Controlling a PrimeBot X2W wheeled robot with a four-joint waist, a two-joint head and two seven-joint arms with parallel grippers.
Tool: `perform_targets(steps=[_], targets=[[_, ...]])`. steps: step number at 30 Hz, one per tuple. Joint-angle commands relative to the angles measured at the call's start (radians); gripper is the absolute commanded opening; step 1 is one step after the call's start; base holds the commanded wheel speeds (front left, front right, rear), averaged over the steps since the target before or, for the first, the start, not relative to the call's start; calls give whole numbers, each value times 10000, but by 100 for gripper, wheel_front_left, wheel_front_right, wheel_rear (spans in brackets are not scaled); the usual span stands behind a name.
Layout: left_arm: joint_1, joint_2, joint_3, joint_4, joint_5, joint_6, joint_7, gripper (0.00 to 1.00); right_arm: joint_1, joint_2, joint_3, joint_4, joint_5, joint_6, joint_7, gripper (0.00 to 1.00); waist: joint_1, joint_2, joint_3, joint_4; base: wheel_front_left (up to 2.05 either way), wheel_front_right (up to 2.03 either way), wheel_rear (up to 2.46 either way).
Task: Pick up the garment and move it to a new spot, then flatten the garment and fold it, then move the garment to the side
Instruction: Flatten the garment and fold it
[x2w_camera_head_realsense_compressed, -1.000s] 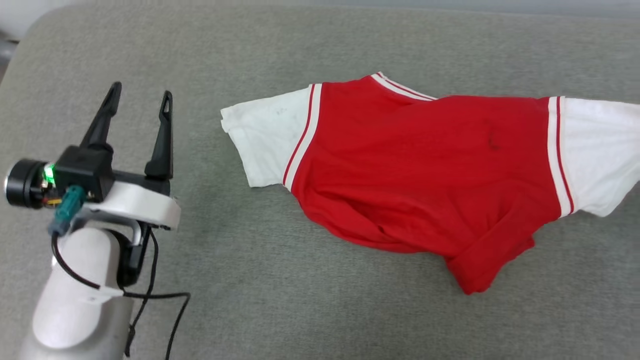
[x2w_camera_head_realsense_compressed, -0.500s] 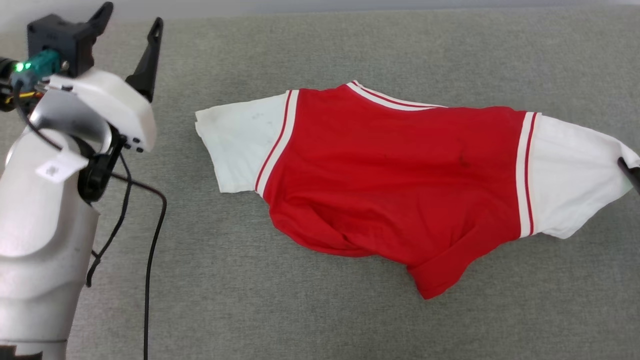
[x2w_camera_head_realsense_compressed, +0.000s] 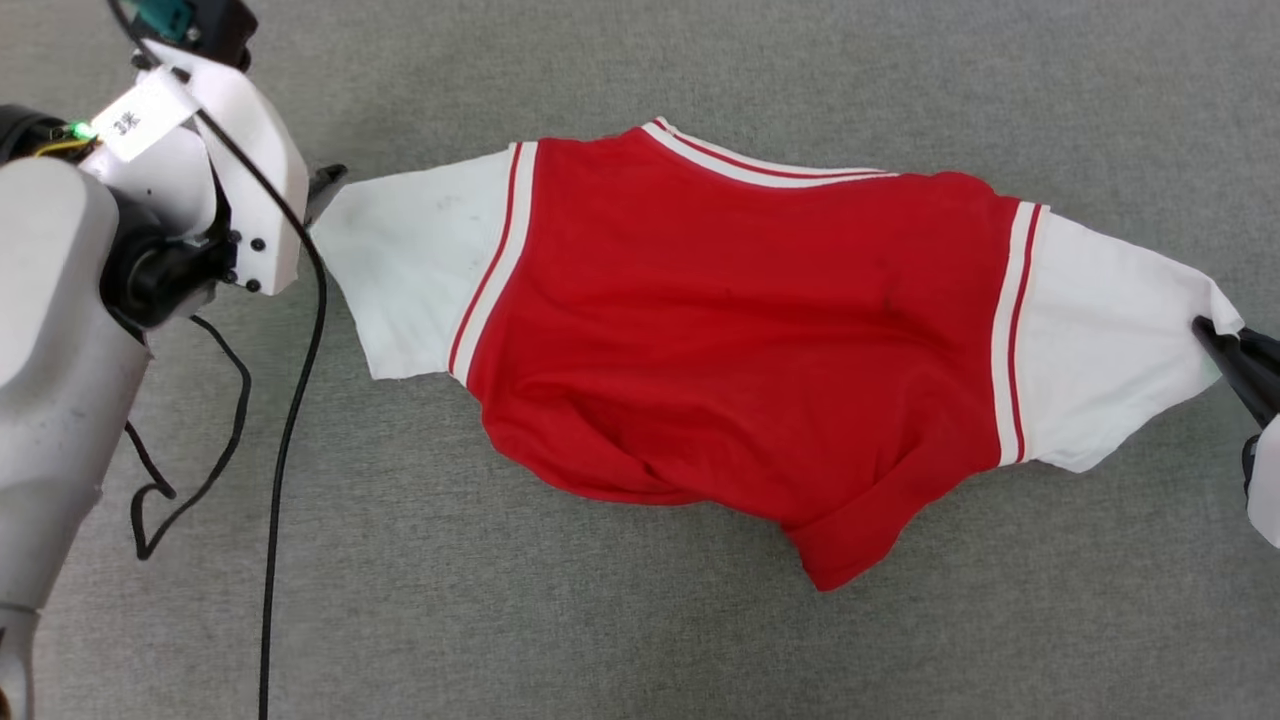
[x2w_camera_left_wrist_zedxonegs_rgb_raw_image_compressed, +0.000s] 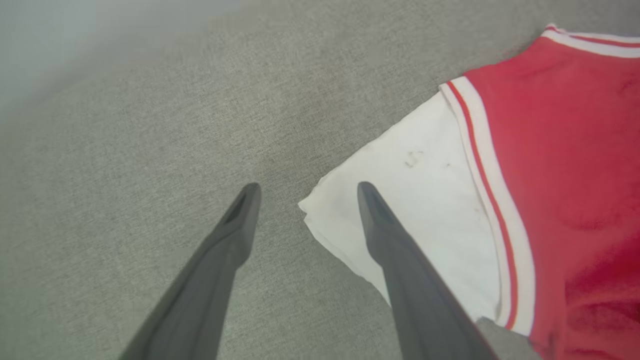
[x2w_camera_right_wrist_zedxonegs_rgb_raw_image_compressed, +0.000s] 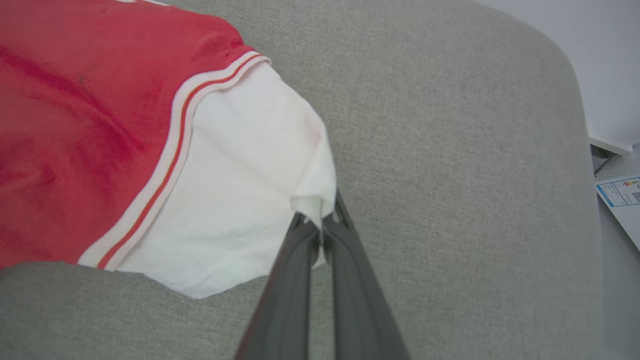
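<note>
The left gripper pinches the white sleeve (x2w_camera_head_realsense_compressed: 420, 264) by its outer hem corner (x2w_camera_head_realsense_compressed: 321, 226) next, where the sleeve's edge is free.
The garment (x2w_camera_head_realsense_compressed: 730, 330) lies spread on the grey surface, plain red side up, with a white sleeve at each end. My left gripper (x2w_camera_left_wrist_zedxonegs_rgb_raw_image_compressed: 307, 192) is open at the left sleeve (x2w_camera_left_wrist_zedxonegs_rgb_raw_image_compressed: 415, 210); the sleeve's corner sits between the two fingers and one finger lies over the white cloth. In the head view one left fingertip (x2w_camera_head_realsense_compressed: 328, 180) shows at that sleeve's corner (x2w_camera_head_realsense_compressed: 345, 200). My right gripper (x2w_camera_right_wrist_zedxonegs_rgb_raw_image_compressed: 320, 222) is shut on the outer edge of the right sleeve (x2w_camera_right_wrist_zedxonegs_rgb_raw_image_compressed: 240, 200), and it shows at the right edge of the head view (x2w_camera_head_realsense_compressed: 1215, 335). The red lower hem is bunched.
The grey cloth-covered surface (x2w_camera_head_realsense_compressed: 640, 640) stretches all around the garment. A black cable (x2w_camera_head_realsense_compressed: 290, 400) hangs from my left arm onto it. In the right wrist view the surface's rounded edge (x2w_camera_right_wrist_zedxonegs_rgb_raw_image_compressed: 575, 100) lies to the right, with a labelled sheet (x2w_camera_right_wrist_zedxonegs_rgb_raw_image_compressed: 620, 192) beyond.
The head camera has shifted. My left gripper has moved forward to the left sleeve's corner. The right gripper, gripping the right sleeve, has come into view, and the garment lies spread much as before.
</note>
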Motion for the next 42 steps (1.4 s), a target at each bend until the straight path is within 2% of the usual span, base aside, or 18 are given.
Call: perform_targets(steps=[1,3,10,17,18,19,20,25,31,34,38,42], targets=[[-246,79,-175,42,-91,-5,253,100,-212,49,52,-49,-33,-14,-24,0,0,0,176,-94,0,0,0],[-502,181,-544,155,-318,-5,835,100,-330,76,119,-53,-36,-14,-46,0,0,0,332,-157,0,0,0],[-1230,405,-1586,361,-686,-6,1912,100,-785,115,483,50,31,-14,-154,0,0,0,886,-370,0,0,0],[-940,621,-2734,711,-1102,-5,2756,100,-1070,47,732,253,76,-14,-334,0,0,0,1117,-441,0,0,0],[-866,640,-2856,717,-1218,-6,2790,57,-1091,37,754,277,90,-14,-337,0,0,0,1119,-435,0,0,0],[-799,641,-2960,708,-1343,-9,2780,6,-1101,24,770,309,96,-14,-349,0,0,0,1116,-422,0,0,0],[-743,649,-3062,697,-1425,-16,2744,0,-1105,17,784,340,93,-14,-374,0,0,0,1099,-403,0,0,0],[-886,783,-3259,530,-1530,-7,1799,0,-1246,-38,826,432,87,-14,-519,0,0,0,778,-229,0,0,0],[-1108,1145,-3647,-250,-774,-7,-1029,0,-1408,-113,867,602,27,-14,-793,0,0,0,-20,41,0,0,0],[-966,1159,-3542,-468,-565,-7,-2330,0,-1412,-99,642,759,-124,-14,-1089,0,0,0,-495,272,0,0,0],[-786,1208,-3261,-884,-316,233,-3754,0,-1392,72,331,886,-353,-14,-1408,0,0,0,-1057,527,0,0,0],[-653,1306,-3137,-1348,-122,476,-4469,0,-1494,102,157,864,-580,-14,-1572,0,0,0,-1442,668,0,0,0]])
